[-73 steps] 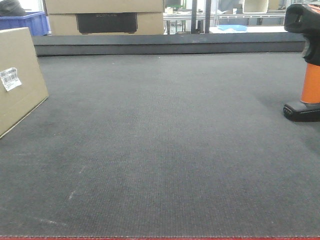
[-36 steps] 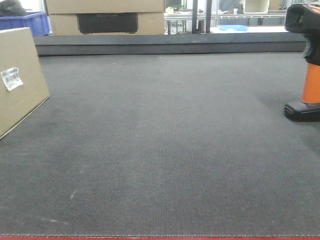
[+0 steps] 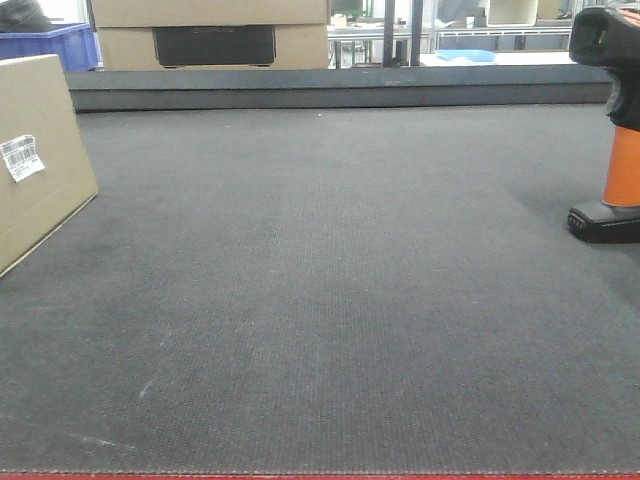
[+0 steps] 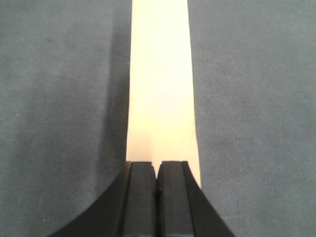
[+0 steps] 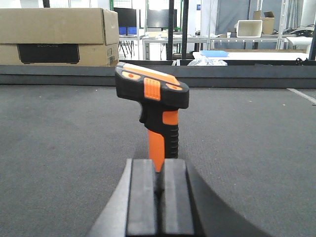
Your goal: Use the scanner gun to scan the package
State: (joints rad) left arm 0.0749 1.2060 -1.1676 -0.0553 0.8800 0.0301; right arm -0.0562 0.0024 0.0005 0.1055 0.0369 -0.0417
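Observation:
My left gripper takes hold of the package by its upper end (image 3: 25, 70) next, to face the package's barcode label toward the scanner gun.
The package (image 3: 45, 190) is a tan cardboard box with a white barcode label (image 3: 21, 157), standing on the dark mat at the left edge of the front view. Its narrow pale face (image 4: 160, 89) runs straight ahead of my left gripper (image 4: 157, 165), which is shut and empty just short of it. The scanner gun (image 5: 155, 106), black and orange, stands upright on its base on the mat; in the front view it (image 3: 620, 150) is at the right edge. My right gripper (image 5: 159, 163) is shut and empty, just in front of the scanner's handle. Neither gripper shows in the front view.
A raised dark ledge (image 3: 340, 88) borders the far side of the mat (image 3: 330, 280). Behind it sit a large cardboard box (image 3: 210, 35), a blue bin (image 3: 55, 45) and tables. The mat's red front edge (image 3: 320, 476) lies at the bottom.

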